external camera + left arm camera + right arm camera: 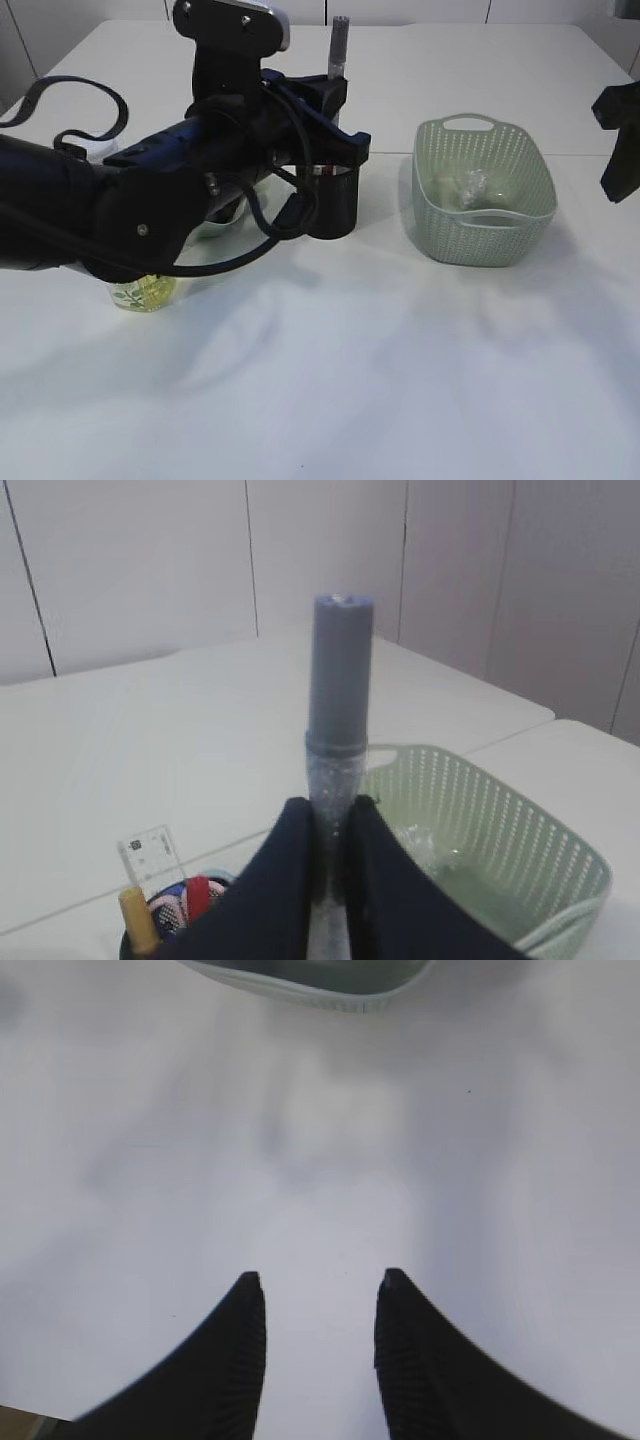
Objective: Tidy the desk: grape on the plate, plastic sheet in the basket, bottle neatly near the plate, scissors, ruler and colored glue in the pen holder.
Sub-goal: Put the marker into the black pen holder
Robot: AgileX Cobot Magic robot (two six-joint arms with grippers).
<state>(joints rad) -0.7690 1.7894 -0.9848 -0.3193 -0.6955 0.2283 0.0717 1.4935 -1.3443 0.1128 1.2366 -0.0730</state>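
Note:
My left gripper should keep hold of the grey glue tube and first move about 12 cm across, toward the pen holder's opening (178,908), and about 8 cm down. The tube now stands high and beside that opening, so it's too early to let go.
My left gripper (332,815) is shut on a grey glitter glue tube (338,690) and holds it upright, high and to one side of the black pen holder (335,205). The tube's top shows above the arm in the exterior view (339,45). In the left wrist view the holder's mouth (165,910) shows a clear ruler (150,855), red scissor handles (197,895) and a yellow stick. The crumpled plastic sheet (470,187) lies in the green basket (483,195). The bottle (145,293) with yellow liquid stands under the left arm. The plate (222,222) is mostly hidden; the grape is hidden. My right gripper (318,1282) is open and empty over bare table.
The left arm and its cables (150,200) cover the left of the table. The right arm (622,140) hangs at the right edge. The basket's rim shows at the top of the right wrist view (320,985).

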